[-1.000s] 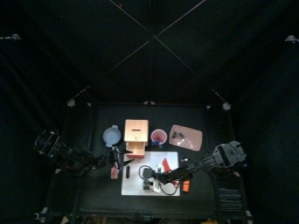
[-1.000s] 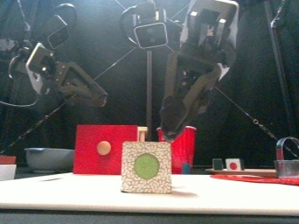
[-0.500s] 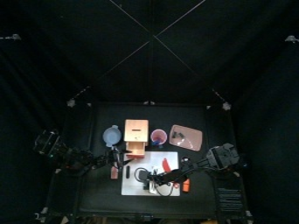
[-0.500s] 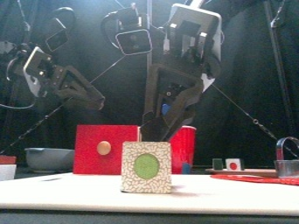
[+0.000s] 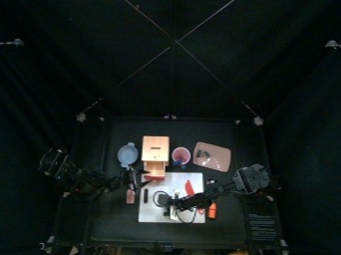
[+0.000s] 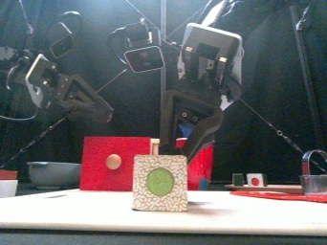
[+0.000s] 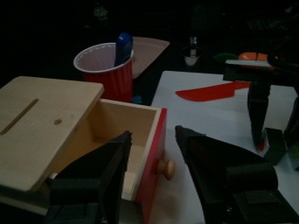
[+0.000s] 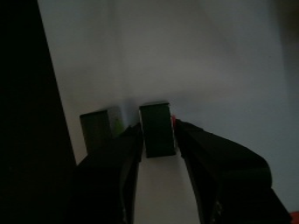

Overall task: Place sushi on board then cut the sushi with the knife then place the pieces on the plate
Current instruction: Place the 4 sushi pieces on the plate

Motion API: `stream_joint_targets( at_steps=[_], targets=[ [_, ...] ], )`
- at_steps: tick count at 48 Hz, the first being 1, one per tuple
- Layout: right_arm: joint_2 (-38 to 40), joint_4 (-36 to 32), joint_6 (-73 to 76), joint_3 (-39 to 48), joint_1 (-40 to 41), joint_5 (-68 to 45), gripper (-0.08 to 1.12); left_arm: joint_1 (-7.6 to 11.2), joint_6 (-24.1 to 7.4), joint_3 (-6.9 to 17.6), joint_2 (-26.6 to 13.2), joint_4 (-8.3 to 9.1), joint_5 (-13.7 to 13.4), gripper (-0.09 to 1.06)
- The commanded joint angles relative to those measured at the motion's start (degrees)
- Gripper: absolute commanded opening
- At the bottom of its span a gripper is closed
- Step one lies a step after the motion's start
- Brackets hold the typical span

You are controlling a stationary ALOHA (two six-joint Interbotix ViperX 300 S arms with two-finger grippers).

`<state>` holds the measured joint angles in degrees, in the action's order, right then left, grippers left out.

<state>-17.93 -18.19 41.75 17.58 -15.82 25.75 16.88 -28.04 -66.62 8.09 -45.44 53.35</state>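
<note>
I am to place the cut pieces on the pink tray (image 5: 212, 155), so I should next grab the sushi piece by its flat cut sides with my right gripper.
A sushi piece (image 6: 160, 184) stands upright on the white cutting board (image 6: 76, 206), its green-centred face toward the front. In the right wrist view two sushi pieces show on the board: one (image 8: 156, 140) sits between my jaws and the other (image 8: 100, 133) is just beside it. My right gripper (image 6: 177, 144) is down at the board, closed on one of these sushi pieces. The red knife (image 7: 211, 92) lies flat on the board (image 5: 190, 187). My left gripper (image 7: 152, 136) rests open near the wooden box, left of the board (image 5: 132, 185).
The wooden box (image 7: 52, 122) has its red drawer (image 6: 109, 163) pulled open. Beside it, one on each side, stand the red cup (image 7: 103, 61) with the blue knife (image 7: 121, 45) and the blue-grey bowl (image 6: 52, 173). The pink tray (image 5: 210, 154) carries two sushi pieces (image 6: 315, 161).
My right gripper has moved left and come down to the sushi piece it holds. The left arm has stayed where it was.
</note>
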Motion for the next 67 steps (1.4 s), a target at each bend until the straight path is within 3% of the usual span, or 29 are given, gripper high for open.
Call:
stream_joint_targets(
  at_steps=[1, 11, 29, 42, 52, 67],
  targets=[
    [1.3, 0.2, -0.1, -1.2, 0.3, -0.3, 0.67, -0.18, 0.1, 0.5, 0.6, -0.18, 0.4, 0.83],
    [4.6, -1.0, -0.2, 0.3, 1.1, 3.5, 0.6, -0.26, 0.1, 0.3, 0.6, -0.26, 0.3, 0.83],
    [23.1, -0.1, 1.1, 16.3, 7.3, 10.5, 0.6, -0.18, 0.2, 0.0, 0.5, -0.79, 0.0, 0.83],
    [37.7, 5.3, 1.5, 32.3, 18.7, 10.0, 0.59, -0.18, 0.2, 0.0, 0.3, -0.88, 0.0, 0.83],
    [49.5, 3.1, 8.2, 41.5, 28.9, 9.4, 0.59, -0.18, 0.2, 0.0, 0.1, -1.58, 0.0, 0.83],
    [53.1, -2.8, 20.3, 47.3, 39.9, 8.3, 0.59, -0.26, 0.2, 0.1, -0.7, -1.58, 0.0, 0.83]
  ],
)
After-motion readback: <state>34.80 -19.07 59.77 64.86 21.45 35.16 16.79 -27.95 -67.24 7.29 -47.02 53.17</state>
